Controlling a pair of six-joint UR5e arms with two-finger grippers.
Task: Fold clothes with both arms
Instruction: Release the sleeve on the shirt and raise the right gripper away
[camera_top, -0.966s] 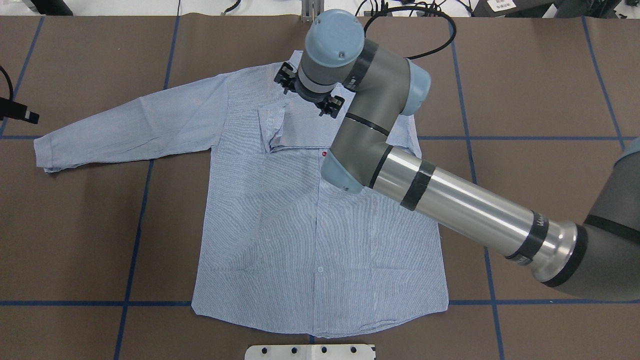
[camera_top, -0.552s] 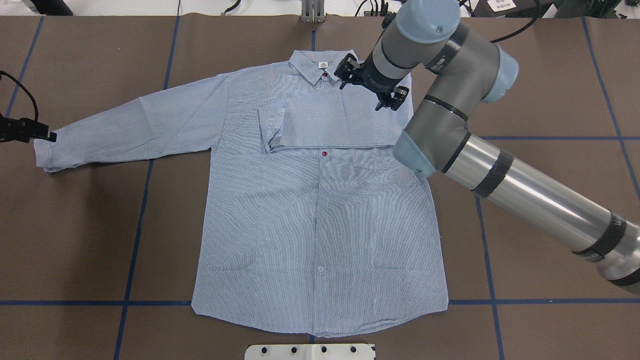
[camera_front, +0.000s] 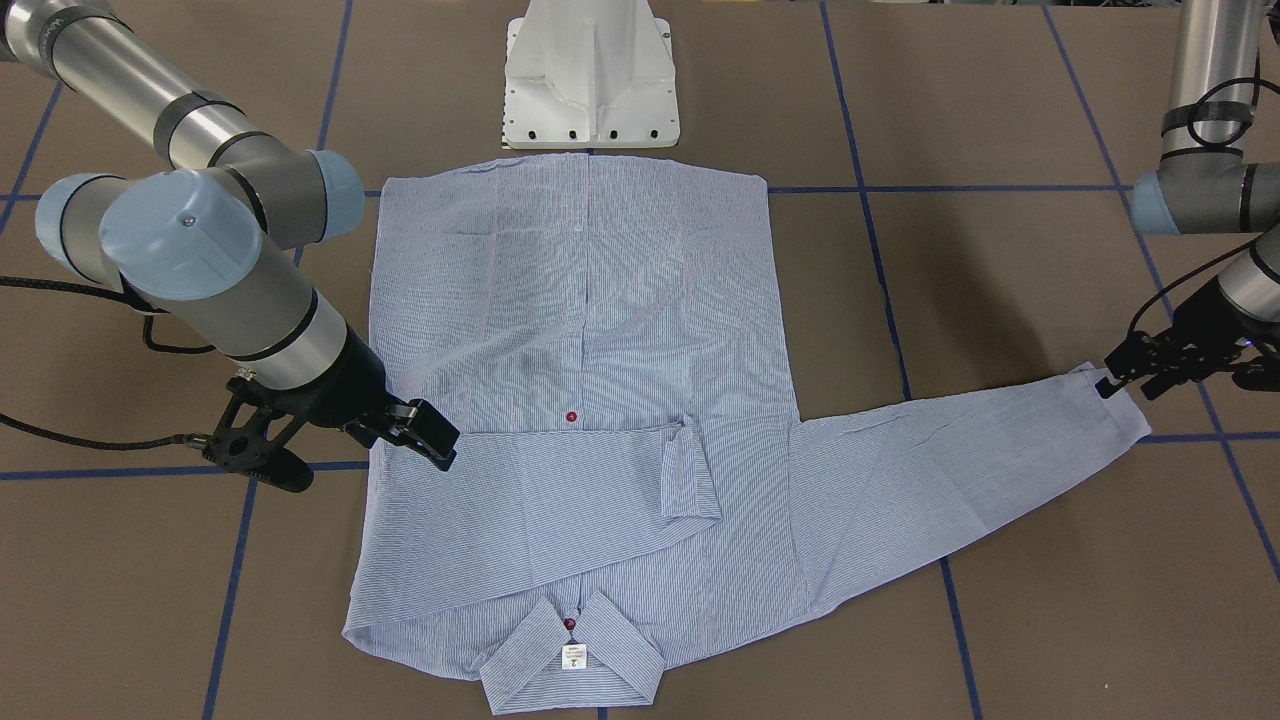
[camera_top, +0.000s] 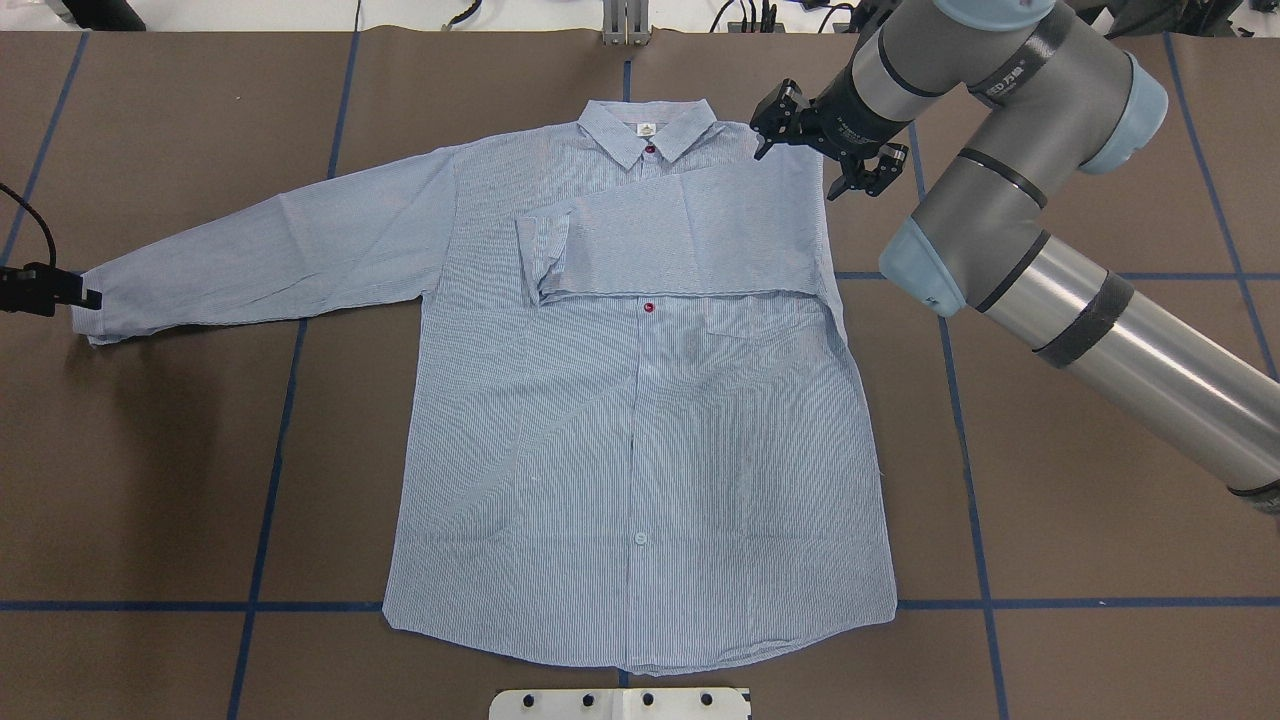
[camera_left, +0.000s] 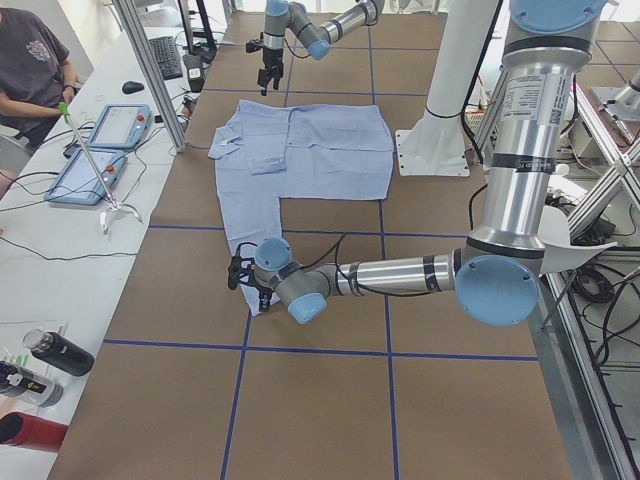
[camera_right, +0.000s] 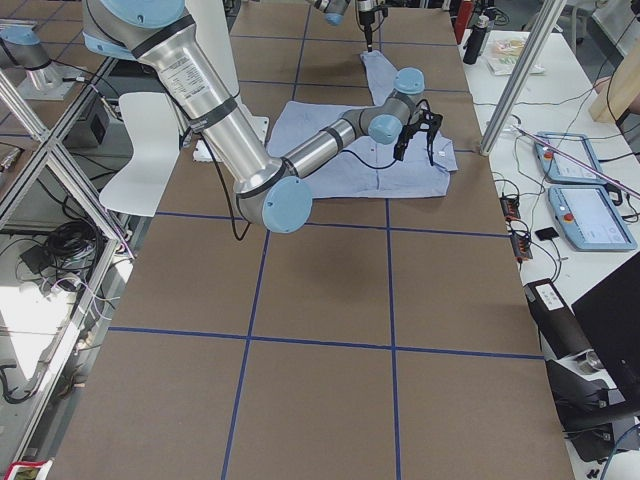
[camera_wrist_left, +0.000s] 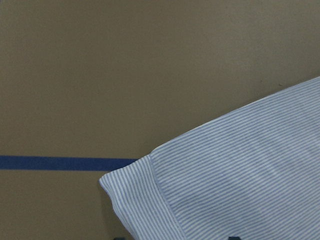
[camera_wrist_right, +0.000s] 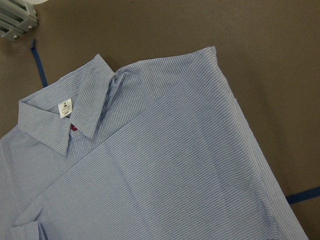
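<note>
Next, the left gripper grips the outstretched sleeve by its cuff (camera_front: 1115, 400) to fold that sleeve across the shirt's chest (camera_front: 654, 360).
The striped shirt (camera_top: 640, 420) lies flat and front up on the brown table, collar (camera_top: 648, 130) at the far side. Its right sleeve (camera_top: 680, 240) is folded across the chest; the left sleeve (camera_top: 260, 250) stretches straight out. My right gripper (camera_top: 820, 150) is open and empty, hovering over the shirt's shoulder on the right in the top view; in the front view it (camera_front: 365, 465) sits beside the folded edge. My left gripper (camera_top: 80, 295) is at the left cuff (camera_front: 1115, 400), jaws open. In the left wrist view the cuff (camera_wrist_left: 150, 200) lies between the fingertips.
The white pedestal base (camera_front: 590, 80) stands at the shirt's hem. Blue tape lines (camera_top: 270, 450) grid the table. A metal bracket (camera_top: 622, 20) sits at the far edge. A side bench holds tablets (camera_left: 100, 150) and bottles (camera_left: 50, 355).
My right arm swung right, from over the collar to the right shoulder, leaving the sleeve folded across the chest. My left gripper moved in and down to the left cuff.
</note>
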